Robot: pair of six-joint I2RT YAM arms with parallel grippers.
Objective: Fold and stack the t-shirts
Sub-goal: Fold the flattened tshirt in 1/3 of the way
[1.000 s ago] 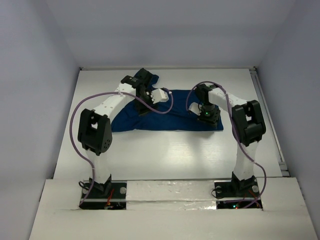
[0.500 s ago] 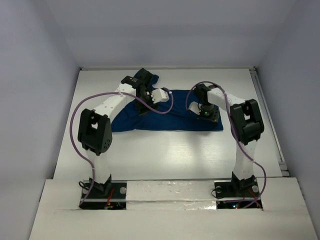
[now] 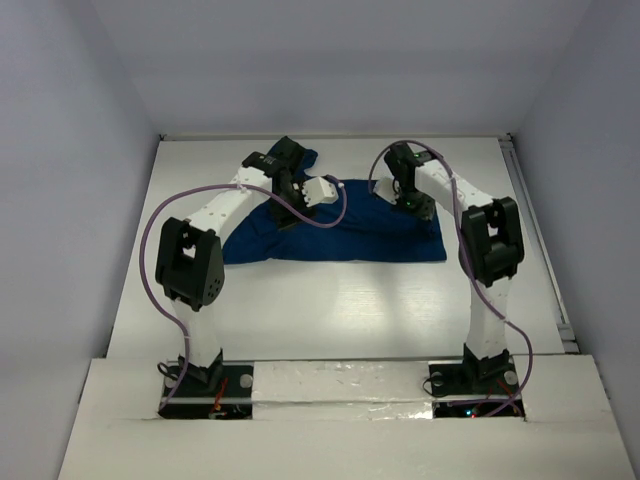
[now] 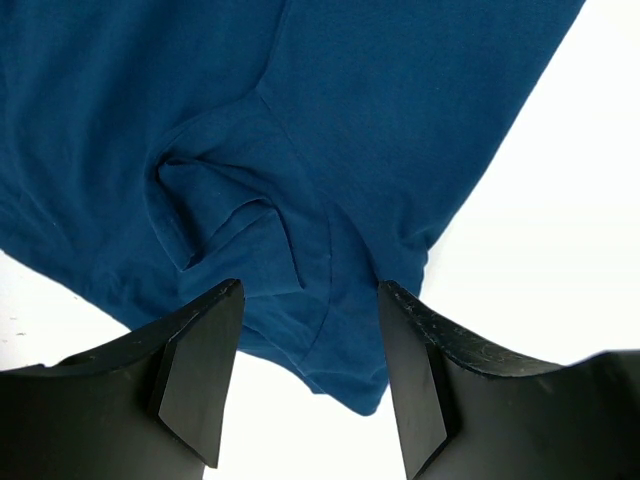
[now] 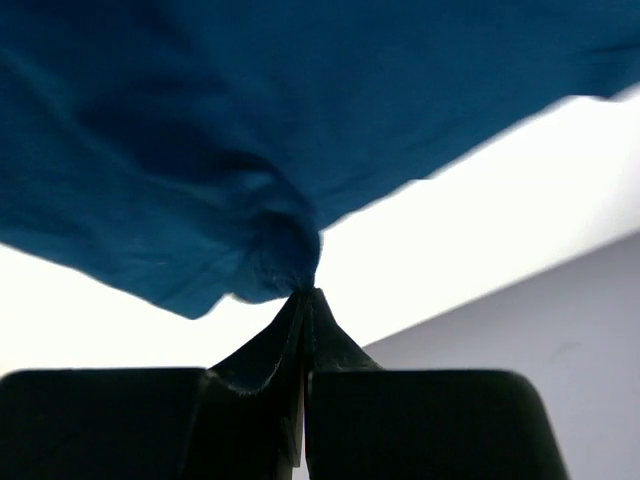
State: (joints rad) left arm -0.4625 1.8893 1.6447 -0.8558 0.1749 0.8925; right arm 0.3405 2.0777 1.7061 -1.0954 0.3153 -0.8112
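Note:
Next, my left gripper needs to take hold of the dark blue t-shirt at its near edge by the wrinkled corner. Then it can pull it flat for folding.
The dark blue t-shirt lies crumpled across the middle of the white table. My left gripper hovers over its left part, open. In the left wrist view its fingers straddle a wrinkled corner of the t-shirt without touching it, left gripper. My right gripper is at the shirt's far right edge. Seen from the right wrist, the right gripper is shut on a pinched bunch of the t-shirt, which hangs raised above the table.
Grey walls close in the table at the back and on both sides. A metal rail runs along the right edge. Purple cables loop off both arms. Bare table lies in front of the shirt.
My right gripper has shut on the shirt's right part and moved toward the back wall, pulling the cloth up with it. The left arm has stayed still.

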